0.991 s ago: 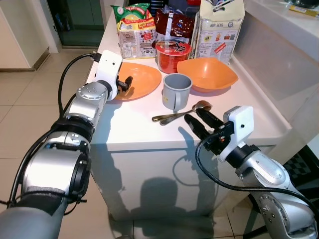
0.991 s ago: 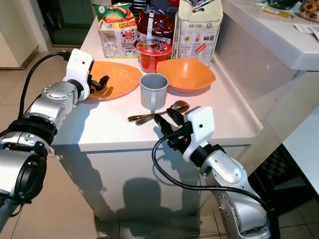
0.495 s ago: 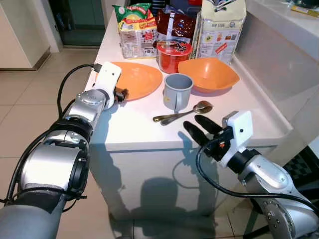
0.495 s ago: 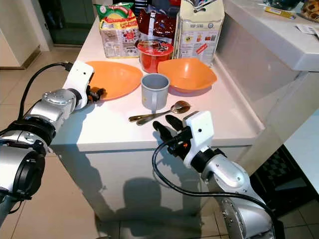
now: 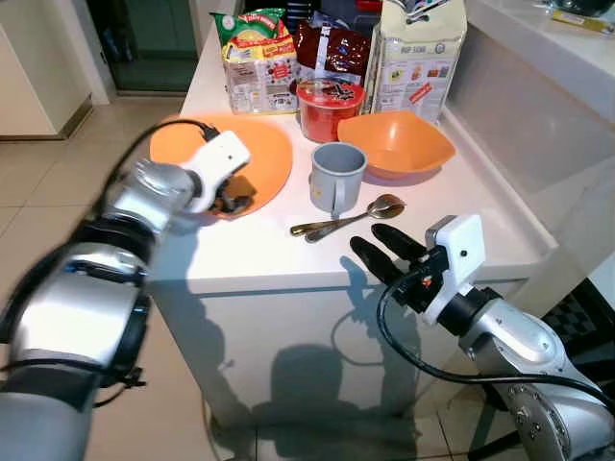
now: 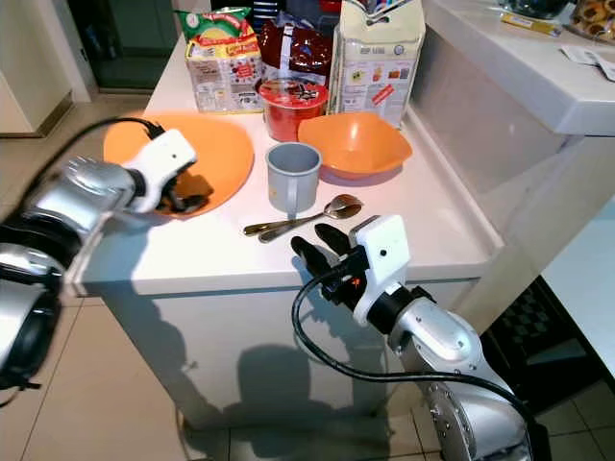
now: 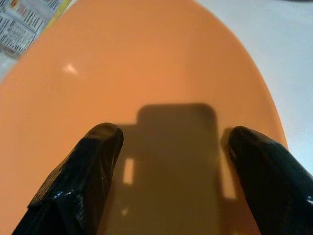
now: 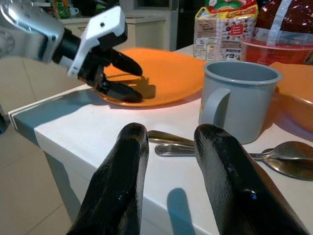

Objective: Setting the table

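Note:
My left gripper is open, and the broad side of the orange plate reaches well past its fingers. It should next grab the plate by its thin outer rim.
An orange plate lies at the left of the white table. My left gripper is over the plate's near rim, open, its fingers spread above the orange surface. A grey mug stands mid-table, an orange bowl to its right. In front of the mug lie two spoons. My right gripper hovers open at the front edge, just short of the spoons, holding nothing.
A red noodle cup, snack bags and a tall paper bag line the back of the table. A raised white counter borders the right side. Tiled floor lies to the left.
The orange plate has slid left across the table together with my left gripper. My right gripper drew back slightly from the spoons toward the front edge.

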`<state>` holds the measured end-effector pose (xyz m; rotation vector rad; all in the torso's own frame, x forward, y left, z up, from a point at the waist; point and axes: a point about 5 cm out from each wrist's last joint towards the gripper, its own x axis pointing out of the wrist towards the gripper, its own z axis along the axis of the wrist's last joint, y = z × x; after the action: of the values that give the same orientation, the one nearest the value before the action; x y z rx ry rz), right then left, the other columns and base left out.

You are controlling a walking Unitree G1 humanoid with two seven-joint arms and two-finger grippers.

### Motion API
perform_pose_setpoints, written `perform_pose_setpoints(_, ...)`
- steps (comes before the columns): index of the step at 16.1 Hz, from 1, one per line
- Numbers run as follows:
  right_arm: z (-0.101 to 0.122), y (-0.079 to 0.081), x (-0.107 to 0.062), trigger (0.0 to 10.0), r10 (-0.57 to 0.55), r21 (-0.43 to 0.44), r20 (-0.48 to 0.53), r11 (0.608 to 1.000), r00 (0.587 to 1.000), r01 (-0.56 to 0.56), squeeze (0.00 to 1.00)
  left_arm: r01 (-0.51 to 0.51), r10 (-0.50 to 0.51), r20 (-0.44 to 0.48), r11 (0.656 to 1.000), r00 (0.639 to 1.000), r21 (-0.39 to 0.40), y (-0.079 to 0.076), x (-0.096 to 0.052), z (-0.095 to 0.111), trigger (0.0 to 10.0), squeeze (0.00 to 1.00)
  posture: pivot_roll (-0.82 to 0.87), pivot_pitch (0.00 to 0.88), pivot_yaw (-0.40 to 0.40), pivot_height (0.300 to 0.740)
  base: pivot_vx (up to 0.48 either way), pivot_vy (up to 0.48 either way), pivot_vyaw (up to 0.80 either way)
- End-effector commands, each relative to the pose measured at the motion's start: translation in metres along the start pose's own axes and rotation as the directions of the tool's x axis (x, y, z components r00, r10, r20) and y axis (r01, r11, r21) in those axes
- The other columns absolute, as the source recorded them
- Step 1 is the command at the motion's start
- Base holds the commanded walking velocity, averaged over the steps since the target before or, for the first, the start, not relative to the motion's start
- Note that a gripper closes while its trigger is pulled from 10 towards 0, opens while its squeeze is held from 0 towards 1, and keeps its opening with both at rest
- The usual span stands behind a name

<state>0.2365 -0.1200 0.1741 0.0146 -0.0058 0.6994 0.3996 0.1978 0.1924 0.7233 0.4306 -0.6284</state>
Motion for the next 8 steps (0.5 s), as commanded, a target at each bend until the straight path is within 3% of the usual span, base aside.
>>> perform_pose_setpoints(1,0.006,0.001,0.001,10.0,0.026,-0.020,0.024,0.999,0.999,-0.025,0.00,0.112,-0.110,-0.120,0.994,0.987,0.010,-0.015,0.003,-0.026,10.0,0.00,0.02,0.000,-0.031,0.740,0.000,0.000,0.00)
perform_pose_setpoints(3,0.007,0.002,0.003,10.0,0.034,-0.023,0.027,0.999,0.999,-0.033,0.00,0.153,-0.147,-0.116,0.987,0.982,0.045,-0.011,-0.003,-0.026,10.0,0.00,0.03,0.000,-0.034,0.740,0.000,0.000,0.00)
perform_pose_setpoints(6,0.008,0.003,0.006,10.0,0.050,-0.030,0.033,0.998,0.998,-0.049,0.00,0.292,-0.284,-0.081,0.947,0.955,0.133,-0.012,-0.017,-0.023,10.0,0.00,0.04,0.000,-0.039,0.740,0.000,0.000,0.00)
perform_pose_setpoints(8,0.008,0.004,0.007,10.0,0.058,-0.031,0.035,0.998,0.998,-0.057,0.00,0.331,-0.324,-0.067,0.931,0.944,0.153,-0.013,-0.022,-0.021,10.0,0.00,0.05,0.000,-0.041,0.740,0.000,0.000,0.00)
